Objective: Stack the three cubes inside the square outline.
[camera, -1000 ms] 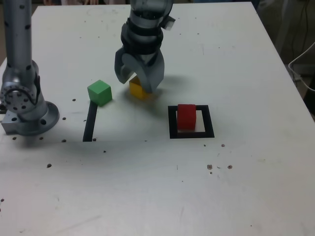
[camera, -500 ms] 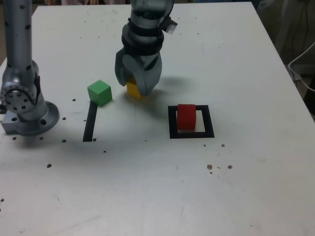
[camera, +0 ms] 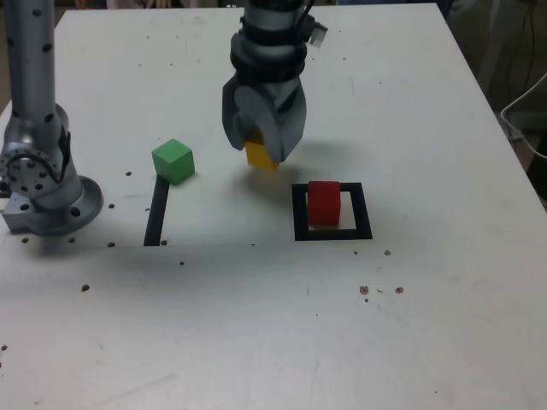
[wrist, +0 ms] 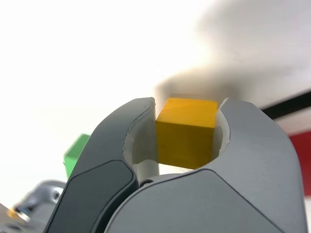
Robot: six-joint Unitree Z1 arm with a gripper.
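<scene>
The bottom of the yellow cube is short of the red cube, so my gripper should move the yellow cube toward the red cube before letting go.
My gripper (camera: 263, 147) is shut on the yellow cube (camera: 261, 156), which hangs a little above the table with its shadow beneath. In the wrist view the yellow cube (wrist: 185, 132) sits squeezed between the two grey fingers (wrist: 121, 145). The red cube (camera: 324, 202) stands inside the square outline (camera: 299, 213), toward the exterior view's right of the gripper. Toward the exterior view's left, the green cube (camera: 173, 160) rests on the table; the green cube (wrist: 77, 151) also peeks past one finger in the wrist view.
A straight black tape strip (camera: 156, 213) lies just below the green cube in the exterior view. The arm's grey base (camera: 43, 184) stands at that view's left edge. A white cable (camera: 526, 120) hangs past the table's right edge.
The gripper closed on the yellow cube, lifted it off the table and carried it toward the exterior view's right, nearer the square outline. Red and green cubes stayed put.
</scene>
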